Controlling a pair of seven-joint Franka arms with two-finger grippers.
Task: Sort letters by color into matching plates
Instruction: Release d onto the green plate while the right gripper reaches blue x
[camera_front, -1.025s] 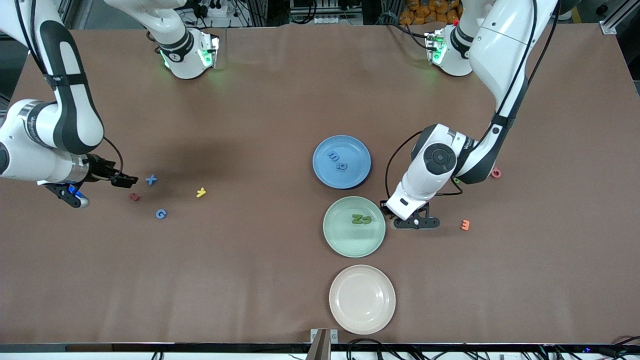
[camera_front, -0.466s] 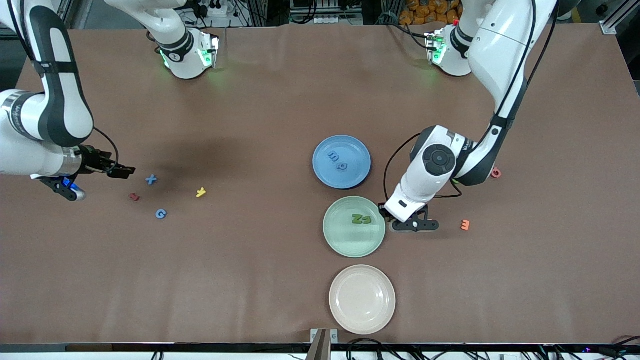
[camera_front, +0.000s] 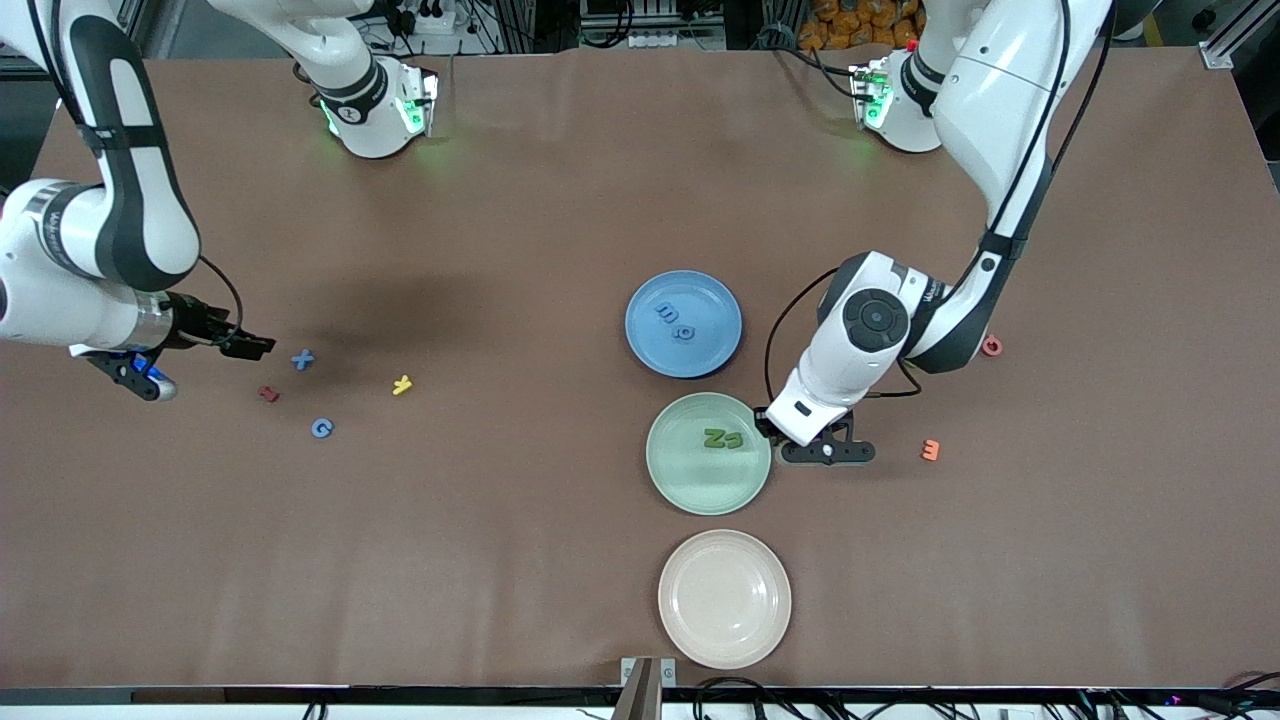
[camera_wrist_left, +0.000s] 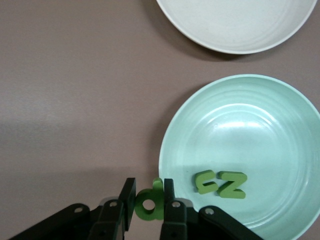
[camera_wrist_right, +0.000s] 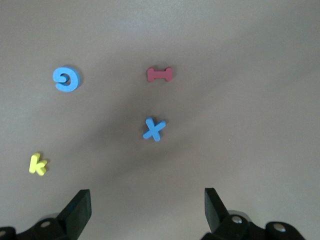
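The green d (camera_wrist_left: 144, 210) hangs at the pale green plate's rim, short of the inside, so my left gripper should move it about 7 cm across, over the plate, and about 1 cm down before letting go.
My left gripper (camera_wrist_left: 148, 192) is shut on a green letter (camera_wrist_left: 149, 205) and holds it over the edge of the pale green plate (camera_wrist_left: 250, 125). That plate (camera_front: 700, 485) holds two green letters (camera_front: 722, 438). The blue plate (camera_front: 715, 345) holds two blue letters (camera_front: 676, 321). My right gripper (camera_wrist_right: 147, 200) is open and empty over the table beside a blue X (camera_wrist_right: 154, 129). In the front view, this gripper (camera_front: 245, 346) is at the end of the arm on the left, close to the X (camera_front: 302, 360). A second blue letter (camera_front: 321, 428) lies nearer the camera.
A dark red letter (camera_front: 268, 394) and a yellow letter (camera_front: 402, 384) lie by the blue ones. An orange letter (camera_front: 931, 450) and a pink-red letter (camera_front: 991, 346) lie at the left arm's end. A cream plate (camera_front: 724, 600) sits nearest the camera.
My left gripper has edged toward the green plate with the green letter. My right gripper shifted slightly near the blue X and stayed open.
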